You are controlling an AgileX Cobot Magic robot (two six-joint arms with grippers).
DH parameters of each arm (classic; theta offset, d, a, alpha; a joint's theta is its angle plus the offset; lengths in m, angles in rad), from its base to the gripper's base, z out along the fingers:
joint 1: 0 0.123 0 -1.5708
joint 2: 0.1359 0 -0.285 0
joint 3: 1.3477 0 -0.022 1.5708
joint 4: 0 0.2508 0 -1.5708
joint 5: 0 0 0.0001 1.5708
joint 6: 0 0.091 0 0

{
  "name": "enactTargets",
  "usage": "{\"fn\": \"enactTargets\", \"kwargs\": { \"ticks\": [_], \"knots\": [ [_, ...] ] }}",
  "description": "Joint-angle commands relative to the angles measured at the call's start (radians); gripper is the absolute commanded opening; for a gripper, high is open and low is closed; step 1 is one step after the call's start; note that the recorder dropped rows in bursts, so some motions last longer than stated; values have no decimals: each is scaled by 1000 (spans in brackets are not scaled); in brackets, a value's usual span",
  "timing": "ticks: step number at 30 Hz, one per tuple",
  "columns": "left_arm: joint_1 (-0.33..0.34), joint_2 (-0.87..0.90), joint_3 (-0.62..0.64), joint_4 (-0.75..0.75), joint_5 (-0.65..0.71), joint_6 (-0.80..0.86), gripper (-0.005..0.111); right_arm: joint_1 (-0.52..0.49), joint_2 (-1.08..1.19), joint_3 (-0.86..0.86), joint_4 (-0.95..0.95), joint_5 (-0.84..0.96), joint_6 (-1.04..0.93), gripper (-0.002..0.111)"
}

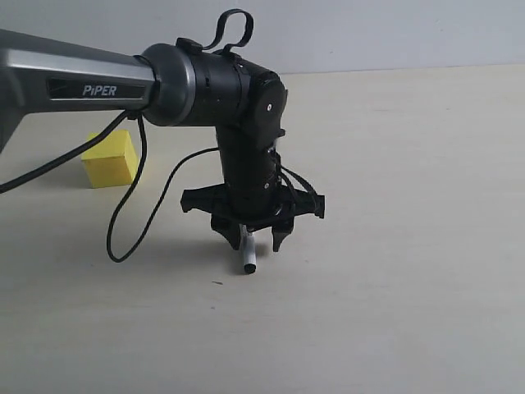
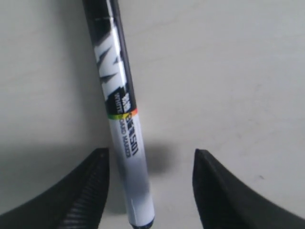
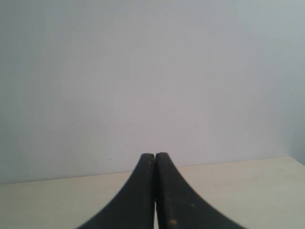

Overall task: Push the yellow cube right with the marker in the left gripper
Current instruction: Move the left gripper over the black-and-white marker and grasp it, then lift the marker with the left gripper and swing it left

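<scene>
My left gripper should close now; its fingers, low near the table beside the marker's white body, would catch the marker.
The marker (image 2: 120, 112), white barrel with a black cap and label, lies on the table between the fingers of my left gripper (image 2: 150, 151). It is close beside one finger (image 2: 90, 183) and well apart from the other. My left gripper (image 1: 254, 240) is open and points down over the table, with the marker's white end (image 1: 248, 258) showing just below its tips. The yellow cube (image 1: 109, 158) sits on the table to the left of and farther back than the gripper, partly behind a cable. My right gripper (image 3: 155, 156) is shut on nothing and shows only in its wrist view.
The grey-silver PIPER arm (image 1: 82, 82) reaches in from the upper left, above the cube. A black cable (image 1: 135, 222) loops down to the table between cube and gripper. Pale tabletop (image 1: 410, 246) spreads to the right, with a light wall (image 1: 369, 33) behind.
</scene>
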Motion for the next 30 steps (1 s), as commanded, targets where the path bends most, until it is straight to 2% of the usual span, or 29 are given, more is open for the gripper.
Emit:
{"fn": "enactTargets", "kwargs": {
  "ticks": [1, 7, 9, 12, 13, 17, 20, 23, 25, 28, 30],
  "knots": [
    [3, 12, -6, 8, -13, -15, 52, -3, -7, 5, -5, 0, -4, 0],
    [3, 12, -6, 8, -15, -15, 49, -3, -7, 5, -5, 0, -4, 0],
    [3, 12, -6, 18, -15, -12, 36, -3, -7, 5, -5, 0, -4, 0],
    [3, 14, -6, 44, -10, 49, 6, -3, -7, 5, -5, 0, -4, 0],
    [1, 14, -6, 55, -7, 75, 0, -3, -7, 5, -5, 0, -4, 0],
    [1, -2, -16, 55, 38, 252, 0, -3, -7, 5, -5, 0, -2, 0],
    [1, -55, -64, 167, 127, 320, 0, -3, -7, 5, -5, 0, -2, 0],
    [-3, -166, -86, 312, 135, 371, 0, -3, -7, 5, -5, 0, -4, 0],
    [-1, -257, -86, 322, 137, 524, 0, -3, -7, 5, -5, 0, -4, 0],
    [3, -377, -86, 266, 180, 868, 0, -3, -7, 5, -5, 0, -4, 0],
    [3, -449, -86, 327, 213, 1045, 0, -3, -7, 5, -5, 0, -4, 0]
  ]
}}
